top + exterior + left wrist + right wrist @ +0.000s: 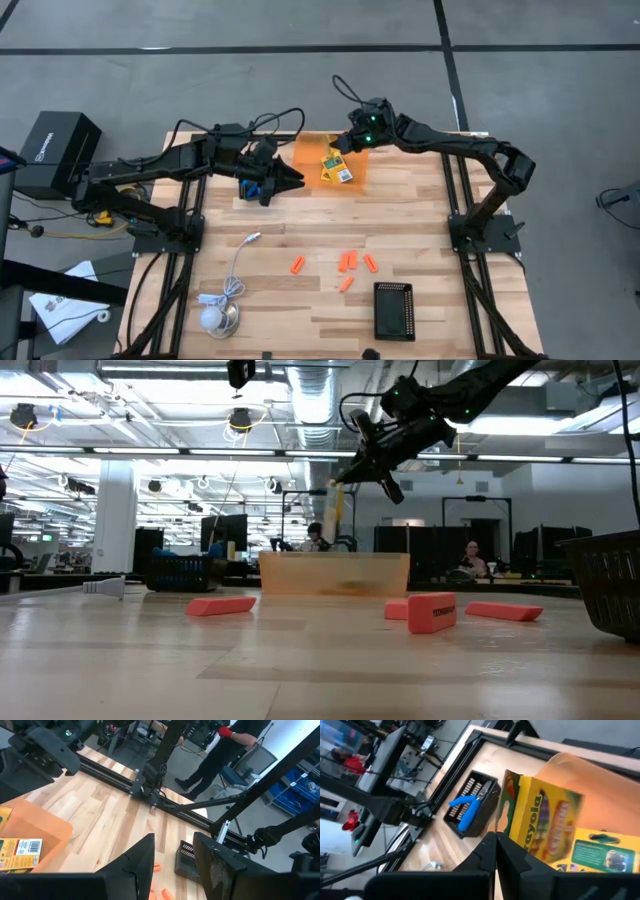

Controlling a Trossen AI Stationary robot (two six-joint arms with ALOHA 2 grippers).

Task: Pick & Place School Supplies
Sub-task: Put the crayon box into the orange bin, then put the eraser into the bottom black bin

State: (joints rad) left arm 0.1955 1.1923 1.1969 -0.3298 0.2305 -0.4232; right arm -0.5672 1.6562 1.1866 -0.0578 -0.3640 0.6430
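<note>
My right gripper needs to release the box now, since the crayon box's lower edge (547, 860) hangs within the orange tray's outline (605, 795) and the box would settle there.
A shallow orange tray (312, 152) sits at the table's far middle, with a yellow-and-green crayon box (600, 855) lying flat in it. My right gripper (344, 148) hovers over the tray, shut on a second crayon box (540, 820), which hangs above the tray (338, 505). Blue-handled pliers (467, 810) lie in a black tray (485, 815) under my left arm. My left gripper (172, 865) is raised left of the orange tray, open and holding nothing. Several orange sticks (347, 262) lie flat on the table's near middle. My right gripper pinches the crayon box by a thin edge at its top end (506, 827) between its two shut fingers. The fingers slant down from the table's right. The box hangs below the fingertips, roughly upright and clear of the orange tray.
A second black tray (393, 310) stands near the front edge on the right. A white cable with a round puck (222, 315) lies at the near left. People stand in the room beyond the table (225, 750).
</note>
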